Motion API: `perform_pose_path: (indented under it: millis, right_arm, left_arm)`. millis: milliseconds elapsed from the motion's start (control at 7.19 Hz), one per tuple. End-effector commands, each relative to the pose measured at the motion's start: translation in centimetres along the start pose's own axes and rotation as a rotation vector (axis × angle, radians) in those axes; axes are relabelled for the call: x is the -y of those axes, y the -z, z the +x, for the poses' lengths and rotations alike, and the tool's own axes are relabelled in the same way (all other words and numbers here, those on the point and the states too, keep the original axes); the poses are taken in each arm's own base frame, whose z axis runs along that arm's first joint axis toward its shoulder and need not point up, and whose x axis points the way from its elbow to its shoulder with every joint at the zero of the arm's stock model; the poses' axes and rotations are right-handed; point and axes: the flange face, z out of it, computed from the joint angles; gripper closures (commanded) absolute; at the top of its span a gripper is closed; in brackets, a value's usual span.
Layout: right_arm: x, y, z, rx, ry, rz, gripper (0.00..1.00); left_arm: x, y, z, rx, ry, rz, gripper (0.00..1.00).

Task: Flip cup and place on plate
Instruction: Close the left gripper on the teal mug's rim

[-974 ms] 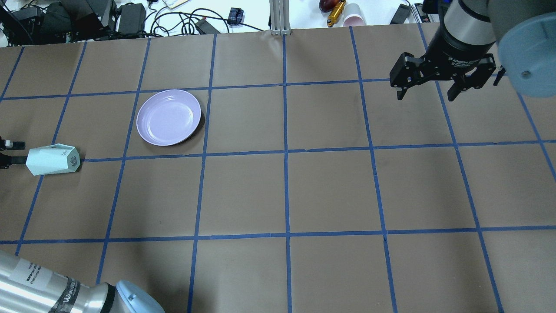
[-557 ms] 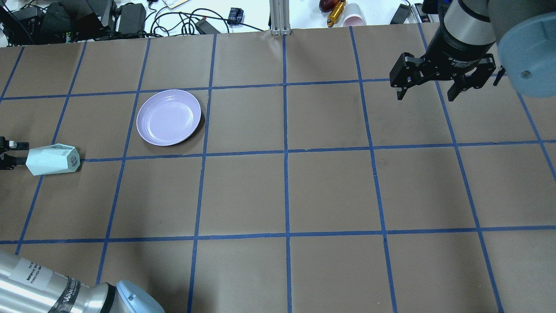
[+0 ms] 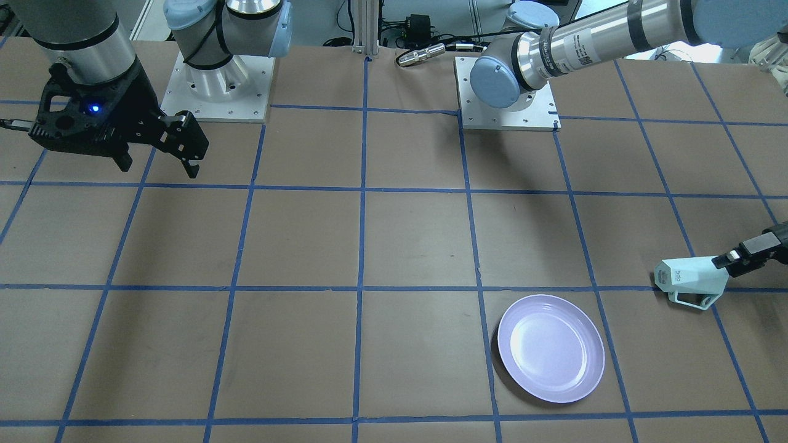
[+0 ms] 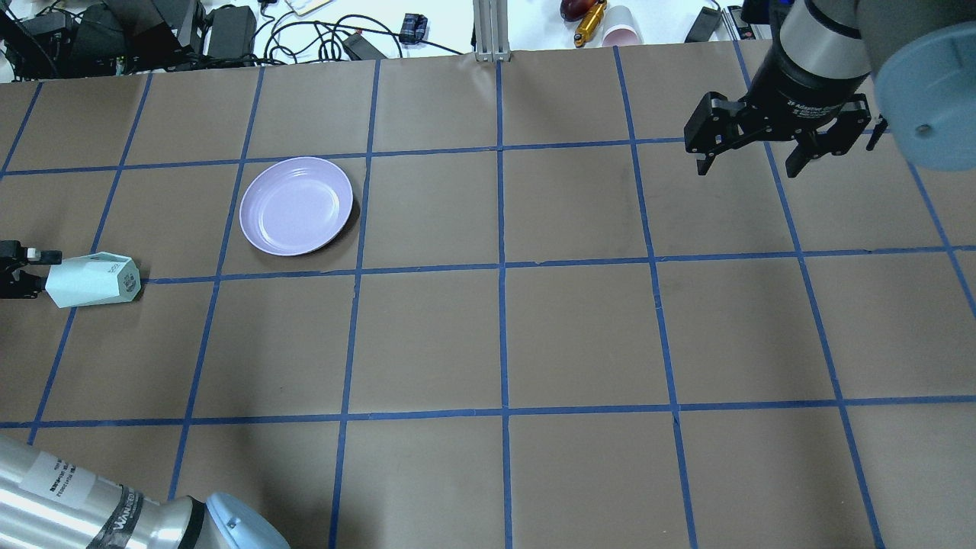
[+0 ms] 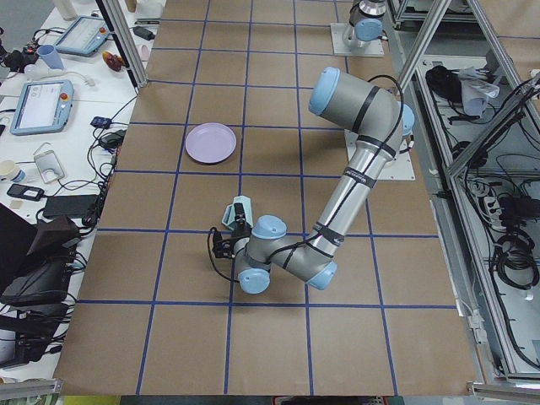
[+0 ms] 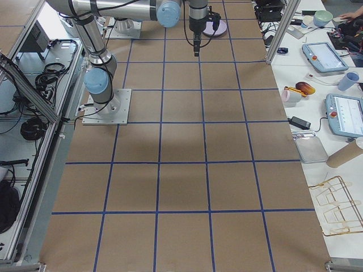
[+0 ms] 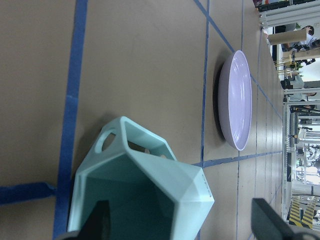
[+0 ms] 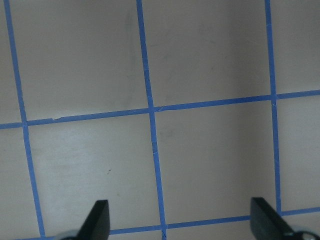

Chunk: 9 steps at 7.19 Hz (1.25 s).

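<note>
My left gripper needs to move about 2 cm toward the cup's closed end before it closes on the cup. Its fingers reach only the cup's rim (image 3: 726,275) and are short of the cup's side (image 3: 689,272).
The pale mint-green cup (image 4: 91,280) (image 3: 686,277) lies on its side near the table's left end, lettered base pointing toward the middle of the table. In the left wrist view the cup (image 7: 145,195) shows its handle at upper left. My left gripper (image 4: 27,271) (image 3: 735,258) is open at the cup's mouth end, its fingers spread wide; one fingertip (image 7: 100,220) overlaps the opening. I cannot tell whether it touches. The lavender plate (image 4: 296,206) (image 3: 550,347) sits bare, just beyond the cup. My right gripper (image 4: 747,171) (image 3: 159,169) hangs open and holding nothing above the far right of the table.
Cables, chargers and a pink paper cup (image 4: 621,34) lie on the white bench beyond the table's far edge, beside an aluminium post (image 4: 488,30). The left arm's elbow (image 4: 114,511) juts in at the near left corner. Blue tape lines grid the brown table.
My left gripper has crept a little toward the cup's mouth. The cup, the plate and the right arm have not moved.
</note>
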Motion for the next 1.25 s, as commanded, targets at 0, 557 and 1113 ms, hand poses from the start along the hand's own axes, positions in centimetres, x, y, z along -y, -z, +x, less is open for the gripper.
perform_pose_path:
  millis: [0,557,1113]
  right_arm:
    - [0.0,0.0,0.0,0.0,0.0,0.0,0.0]
    - [0.0,0.0,0.0,0.0,0.0,0.0,0.0]
    - [0.0,0.0,0.0,0.0,0.0,0.0,0.0]
  left_arm:
    - [0.4,-1.1,0.4,0.003,-0.006,-0.034,0.0]
    - [0.7,-1.9,0.4,0.002,-0.014,-0.055,0.04]
    - [0.7,-2.3,0.7,-0.007,-0.013,-0.066,0.42]
